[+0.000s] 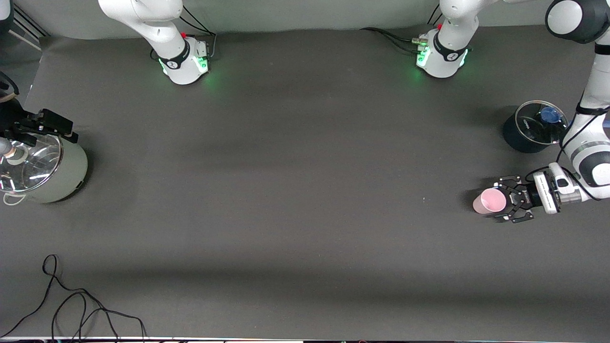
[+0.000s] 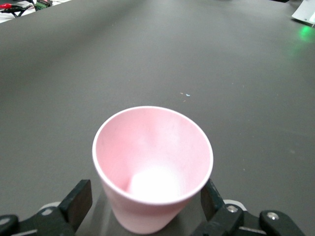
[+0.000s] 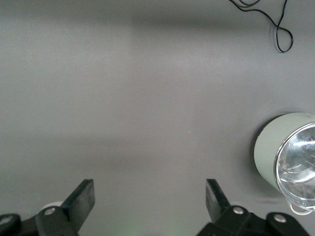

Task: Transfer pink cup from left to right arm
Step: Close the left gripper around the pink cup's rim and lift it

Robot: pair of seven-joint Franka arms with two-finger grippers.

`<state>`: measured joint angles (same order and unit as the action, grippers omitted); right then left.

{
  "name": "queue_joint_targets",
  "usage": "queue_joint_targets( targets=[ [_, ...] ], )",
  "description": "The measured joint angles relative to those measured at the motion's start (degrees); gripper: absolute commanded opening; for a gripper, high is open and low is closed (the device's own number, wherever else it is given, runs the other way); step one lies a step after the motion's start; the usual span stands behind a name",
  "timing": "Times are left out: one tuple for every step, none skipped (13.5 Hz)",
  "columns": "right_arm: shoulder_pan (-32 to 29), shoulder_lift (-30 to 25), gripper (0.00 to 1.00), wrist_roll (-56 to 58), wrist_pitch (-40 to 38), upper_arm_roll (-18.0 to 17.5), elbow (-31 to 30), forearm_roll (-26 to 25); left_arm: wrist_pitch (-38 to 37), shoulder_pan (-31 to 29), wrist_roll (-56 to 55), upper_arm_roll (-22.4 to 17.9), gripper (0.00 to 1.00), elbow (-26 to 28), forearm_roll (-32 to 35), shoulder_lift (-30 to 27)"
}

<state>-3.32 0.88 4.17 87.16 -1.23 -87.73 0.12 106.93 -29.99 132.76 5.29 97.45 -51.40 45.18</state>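
Observation:
The pink cup should go to the right arm, so my left gripper needs to grab its lower part (image 2: 142, 216) next.
The pink cup (image 1: 490, 201) is on the table near the left arm's end, its open rim showing. My left gripper (image 1: 506, 202) is low at the table with its fingers open on either side of the cup's lower part. In the left wrist view the cup (image 2: 152, 167) fills the space between the fingers (image 2: 78, 201), with a small gap on one side. My right gripper (image 1: 64, 131) is open and empty at the right arm's end, over the edge of a grey-green pot; in its wrist view the gripper (image 3: 149, 196) has only bare table between its fingers.
The grey-green pot with a glass lid (image 1: 45, 169) stands at the right arm's end and shows in the right wrist view (image 3: 288, 157). A dark pot with a glass lid and blue knob (image 1: 533, 127) stands farther from the front camera than the cup. A black cable (image 1: 71, 305) lies near the front edge.

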Motion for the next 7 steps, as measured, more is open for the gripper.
queue_joint_targets(
  targets=[
    [0.00, 0.00, 1.00, 0.00, -0.01, 0.00, 0.00, 0.00, 0.00, 0.00, 0.33, 0.18, 0.99, 0.31, -0.56, 0.17],
    [0.00, 0.00, 1.00, 0.00, -0.01, 0.00, 0.00, 0.00, 0.00, 0.01, 0.98, 0.28, 0.97, 0.51, -1.25, 0.45],
    [0.00, 0.00, 1.00, 0.00, -0.02, 0.00, 0.00, 0.00, 0.00, 0.00, 1.49, 0.31, 0.90, 0.61, -1.78, 0.81],
    [0.00, 0.00, 1.00, 0.00, -0.07, 0.01, 0.00, 0.00, 0.00, 0.00, 1.99, 0.31, 0.86, 0.64, -2.04, 1.12],
    [0.00, 0.00, 1.00, 0.00, -0.13, 0.01, -0.01, 0.00, 0.00, 0.00, 2.57, 0.31, 0.66, 0.64, -2.22, 1.41],
    [0.00, 0.00, 1.00, 0.00, -0.18, 0.01, -0.01, 0.00, -0.01, -0.01, 3.14, 0.43, 0.09, 0.64, -2.29, 1.55],
    [0.00, 0.00, 1.00, 0.00, -0.21, 0.01, -0.01, 0.00, -0.02, -0.02, 3.36, 0.78, 0.00, 0.64, -2.38, 1.56]
  ],
)
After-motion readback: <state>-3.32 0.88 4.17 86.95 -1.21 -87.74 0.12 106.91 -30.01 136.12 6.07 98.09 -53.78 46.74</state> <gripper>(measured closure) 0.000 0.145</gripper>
